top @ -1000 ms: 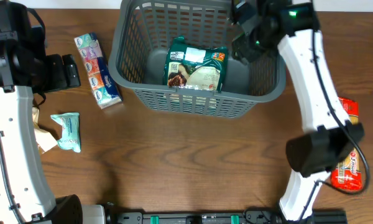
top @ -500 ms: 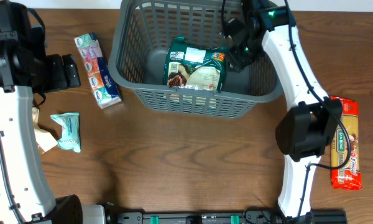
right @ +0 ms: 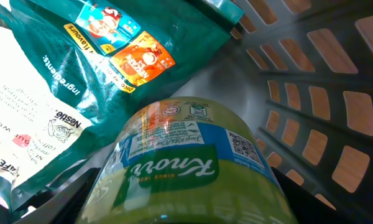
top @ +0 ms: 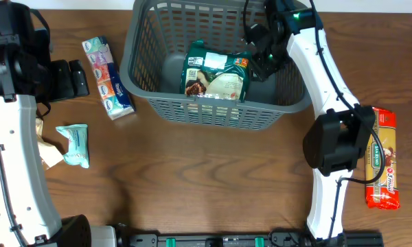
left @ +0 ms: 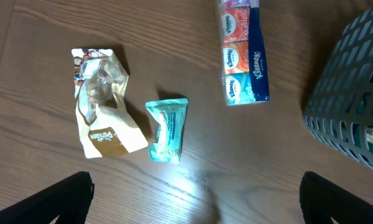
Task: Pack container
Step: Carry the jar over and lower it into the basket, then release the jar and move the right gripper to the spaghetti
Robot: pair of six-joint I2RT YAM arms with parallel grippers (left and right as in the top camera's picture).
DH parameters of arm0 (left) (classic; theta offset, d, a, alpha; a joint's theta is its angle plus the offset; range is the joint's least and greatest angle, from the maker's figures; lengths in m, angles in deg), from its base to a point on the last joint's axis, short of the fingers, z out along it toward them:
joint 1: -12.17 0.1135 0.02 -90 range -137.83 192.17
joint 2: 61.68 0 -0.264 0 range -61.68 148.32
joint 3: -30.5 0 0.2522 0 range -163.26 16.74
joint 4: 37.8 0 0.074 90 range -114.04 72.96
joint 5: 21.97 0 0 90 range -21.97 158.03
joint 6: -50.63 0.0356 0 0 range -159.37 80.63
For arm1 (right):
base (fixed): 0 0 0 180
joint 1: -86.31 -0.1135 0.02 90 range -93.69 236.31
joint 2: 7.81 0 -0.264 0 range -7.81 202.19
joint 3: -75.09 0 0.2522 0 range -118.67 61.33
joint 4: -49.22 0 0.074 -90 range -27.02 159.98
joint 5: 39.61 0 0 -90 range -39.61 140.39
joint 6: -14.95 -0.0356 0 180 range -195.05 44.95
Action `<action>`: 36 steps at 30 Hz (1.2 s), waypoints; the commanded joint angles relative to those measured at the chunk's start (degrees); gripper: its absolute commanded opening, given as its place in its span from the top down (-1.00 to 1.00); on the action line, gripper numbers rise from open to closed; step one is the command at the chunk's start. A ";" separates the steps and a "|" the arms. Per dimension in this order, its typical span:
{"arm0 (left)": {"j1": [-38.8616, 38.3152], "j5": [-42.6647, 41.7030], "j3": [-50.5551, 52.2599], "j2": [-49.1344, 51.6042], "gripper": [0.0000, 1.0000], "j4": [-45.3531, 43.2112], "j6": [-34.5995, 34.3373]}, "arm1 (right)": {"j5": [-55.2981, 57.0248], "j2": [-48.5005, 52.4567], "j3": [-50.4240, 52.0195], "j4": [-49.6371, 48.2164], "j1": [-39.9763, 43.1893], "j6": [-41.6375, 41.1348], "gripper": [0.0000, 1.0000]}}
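My right gripper is ready to open: the Knorr jar's lower end touches the container's bottom beside the Nestle bag, so the jar would stand if I let go now.
The grey lattice container stands at the back middle of the table. A green and white Nestle bag lies inside it. My right gripper is down inside the container's right part, next to that bag. In the right wrist view it is shut on a green Knorr jar, with the Nestle bag to the left and the container's wall to the right. My left gripper hangs open and empty over the table left of the container; its fingers frame bare wood.
A Kleenex tissue strip lies left of the container, also in the left wrist view. A teal packet and a beige pouch lie at the left. A red and orange pasta packet lies at the right edge.
My right arm has swung left and down into the container's right part. The left arm and the loose packets have not moved.
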 commanded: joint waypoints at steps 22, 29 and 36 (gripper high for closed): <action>0.20 -0.15 0.26 0.09 -0.97 0.22 0.35 | 0.00 -0.11 -0.20 0.57 -0.39 0.61 -0.99; 0.20 -0.17 0.26 0.09 -0.97 0.07 0.35 | -10.73 -2.54 -4.11 1.92 -0.74 1.57 -0.99; 0.20 -0.15 0.26 0.09 -0.97 -0.07 0.35 | -16.59 -9.66 -16.61 3.89 0.20 1.92 -0.98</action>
